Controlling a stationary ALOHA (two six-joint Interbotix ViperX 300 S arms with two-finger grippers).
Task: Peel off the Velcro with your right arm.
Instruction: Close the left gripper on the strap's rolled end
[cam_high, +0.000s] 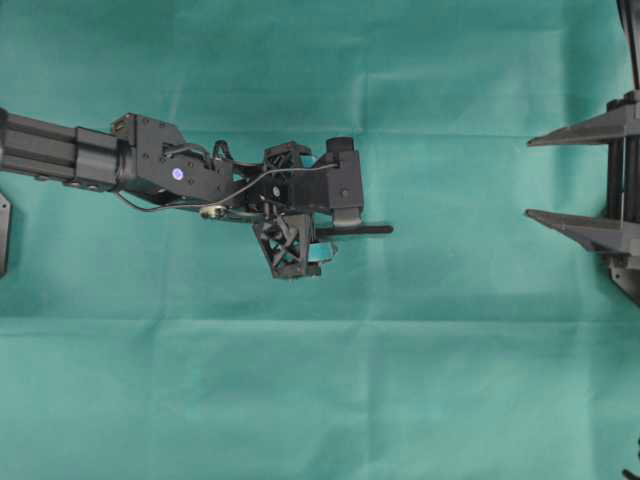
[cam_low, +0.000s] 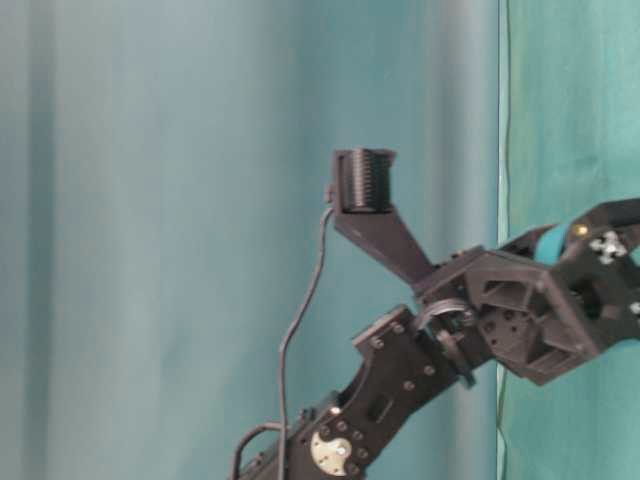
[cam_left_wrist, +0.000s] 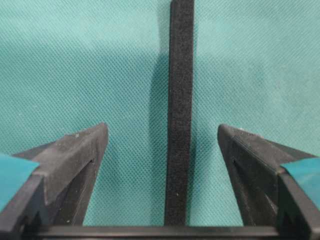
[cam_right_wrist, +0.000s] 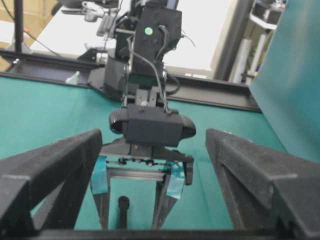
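Observation:
My left gripper's fingers are low on either side of the black Velcro strip (cam_high: 372, 229) (cam_left_wrist: 179, 145), so my left gripper closes on it next.
The Velcro (cam_left_wrist: 180, 100) is a narrow black strip lying flat on the green cloth. In the left wrist view it runs straight up between my left gripper's (cam_left_wrist: 162, 128) two fingers without touching either one. That gripper points down over the strip and is open. From overhead the Velcro (cam_high: 362, 229) sticks out to the right from under the left gripper (cam_high: 290, 210). Its rounded end (cam_right_wrist: 123, 205) faces the right arm. My right gripper (cam_high: 529, 178) is at the far right, well away from the strip, open and holding nothing.
Green cloth (cam_high: 320, 400) covers the whole table. The left arm (cam_high: 120, 160) reaches in from the left to the middle. A small black plate (cam_high: 3, 235) sits at the left edge. A black rail (cam_right_wrist: 215, 95) and lab equipment lie beyond the far side.

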